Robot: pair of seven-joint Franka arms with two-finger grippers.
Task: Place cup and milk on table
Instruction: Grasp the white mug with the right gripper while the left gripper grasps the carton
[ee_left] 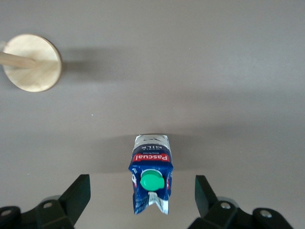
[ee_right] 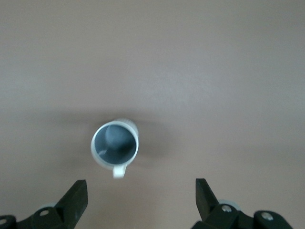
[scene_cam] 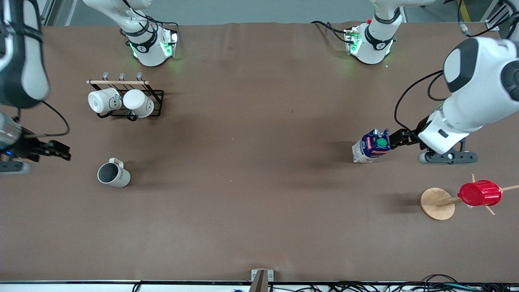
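I will put the white cup on the tabletop, so next I will grab it with my right gripper by its rim [ee_right: 135,135].
The cream-beige cup [scene_cam: 114,174] stands upright on the brown table [scene_cam: 259,170] toward the right arm's end, grey inside showing. My right gripper [scene_cam: 61,153] is open and empty, off to the side of the cup; in the right wrist view the cup [ee_right: 115,143] lies clear of the open gripper [ee_right: 141,193]. The milk [scene_cam: 371,147] stands on the table toward the left arm's end. My left gripper [scene_cam: 396,138] is open beside its top. In the left wrist view the milk [ee_left: 151,179] shows between the open fingers [ee_left: 78,193] with gaps on both sides.
A black rack [scene_cam: 156,101] with two white mugs [scene_cam: 103,100] stands near the right arm's base. A round wooden disc [scene_cam: 436,203] with pegs carries a red ribbed cup [scene_cam: 479,193] near the left arm's end; the disc also shows in the left wrist view [ee_left: 32,62].
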